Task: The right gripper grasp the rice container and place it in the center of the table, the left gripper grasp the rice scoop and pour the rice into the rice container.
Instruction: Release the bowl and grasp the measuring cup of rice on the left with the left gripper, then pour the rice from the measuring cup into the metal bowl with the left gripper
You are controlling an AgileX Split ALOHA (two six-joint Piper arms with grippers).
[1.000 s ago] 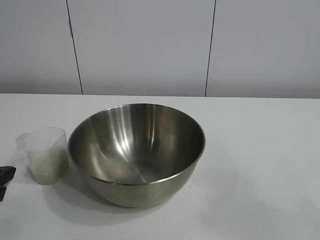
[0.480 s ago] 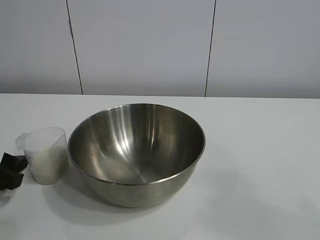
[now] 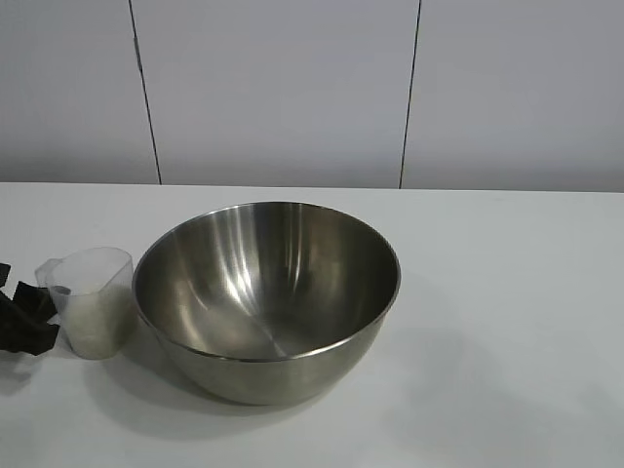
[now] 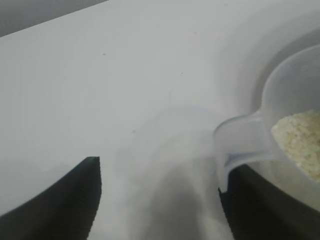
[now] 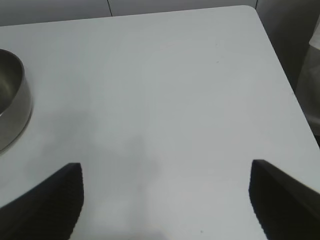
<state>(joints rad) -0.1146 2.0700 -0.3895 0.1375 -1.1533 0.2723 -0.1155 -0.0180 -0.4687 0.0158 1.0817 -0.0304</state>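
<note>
The clear rice scoop should pour rice into the steel bowl. My left gripper will grab it next by its tab handle, which leaves the open rim free.
The rice container, a big shiny steel bowl, stands empty in the middle of the white table. To its left, close by, stands the rice scoop, a clear plastic cup partly filled with rice. My left gripper reaches in from the left edge, level with the scoop's tab handle. In the left wrist view the left gripper is open; the handle lies over one finger, with bare table in the gap. The right gripper is open over bare table, away from the bowl.
A pale panelled wall runs behind the table. The table's rounded far corner and edge show in the right wrist view, with a dark drop beyond. Bare tabletop lies right of the bowl.
My left gripper has come in from the left edge toward the scoop, until its fingers reach the handle. The bowl has not moved.
</note>
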